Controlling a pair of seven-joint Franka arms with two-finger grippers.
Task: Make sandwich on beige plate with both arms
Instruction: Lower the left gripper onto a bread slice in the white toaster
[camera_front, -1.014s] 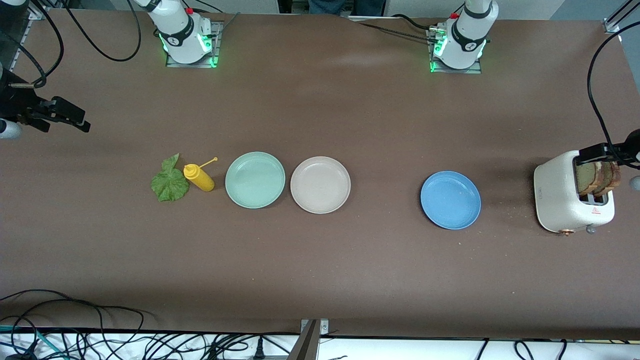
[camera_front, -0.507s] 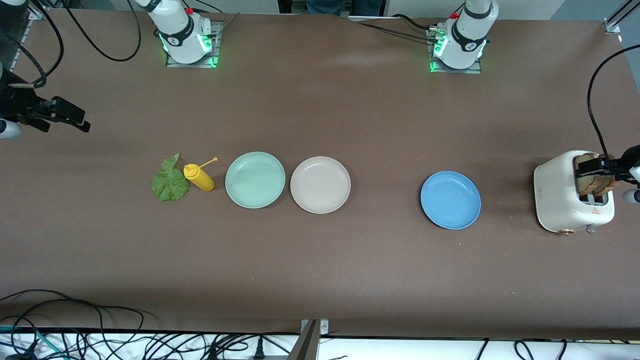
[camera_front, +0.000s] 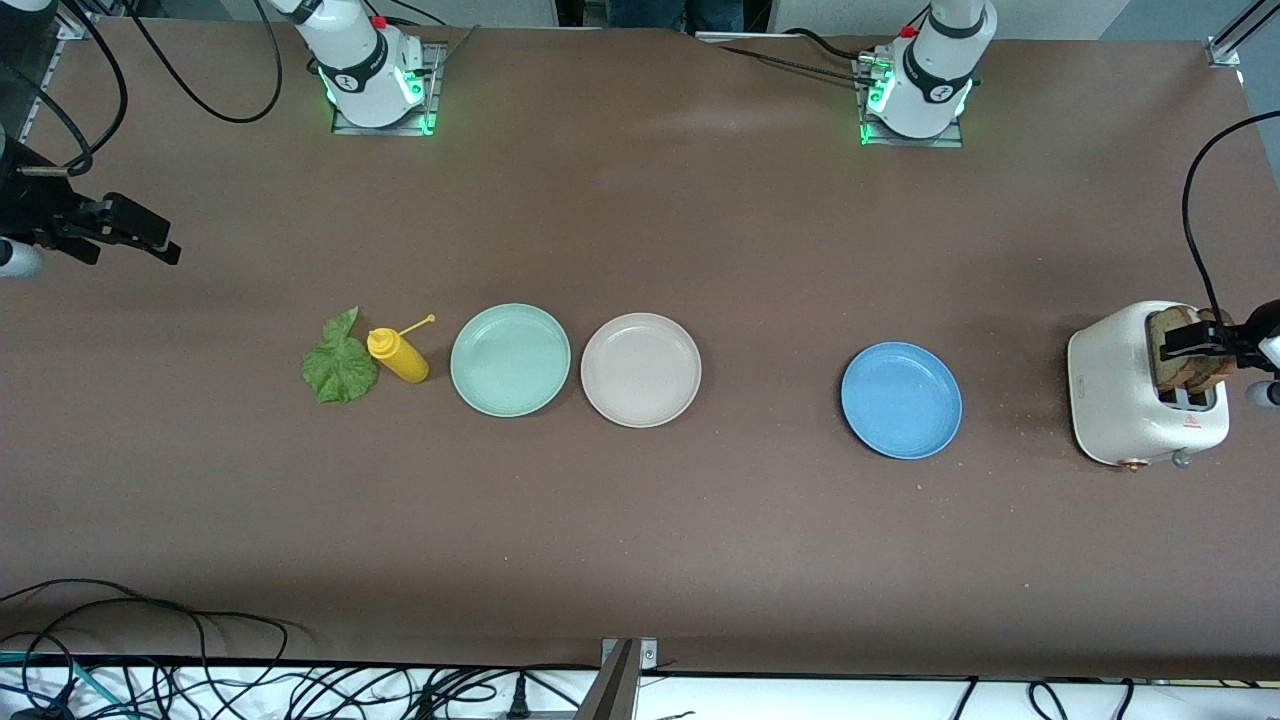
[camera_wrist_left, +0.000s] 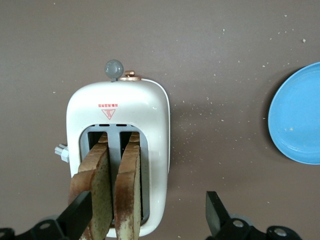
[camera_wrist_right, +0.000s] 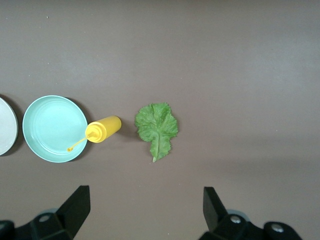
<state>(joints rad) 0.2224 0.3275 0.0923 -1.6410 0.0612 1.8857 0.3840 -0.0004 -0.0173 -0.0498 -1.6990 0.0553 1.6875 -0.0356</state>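
Next, my left gripper grabs a bread slice by its exposed top (camera_front: 1170, 336), to start the sandwich on the beige plate (camera_front: 640, 369).
Two brown bread slices (camera_front: 1190, 352) stand upright in the slots of a white toaster (camera_front: 1125, 395) at the left arm's end of the table. My left gripper (camera_front: 1200, 340) is open over the toaster. In the left wrist view (camera_wrist_left: 147, 215) one finger (camera_wrist_left: 80, 215) is beside the outer slice (camera_wrist_left: 95, 182), next to the second slice (camera_wrist_left: 129, 182), and the other finger is off the toaster's side. The beige plate (camera_front: 640, 369) sits mid-table. The lettuce leaf (camera_front: 340, 365) (camera_wrist_right: 157, 127) lies toward the right arm's end. My right gripper (camera_front: 130, 235) (camera_wrist_right: 145, 210) waits open and empty over that end.
A yellow squeeze bottle (camera_front: 398, 355) lies between the lettuce and a mint-green plate (camera_front: 510, 360) that is beside the beige plate. A blue plate (camera_front: 901, 400) sits between the beige plate and the toaster. Crumbs lie around the toaster. Cables hang along the table's near edge.
My left gripper has come down over the toaster, closer to the bread slices. The right arm has not moved.
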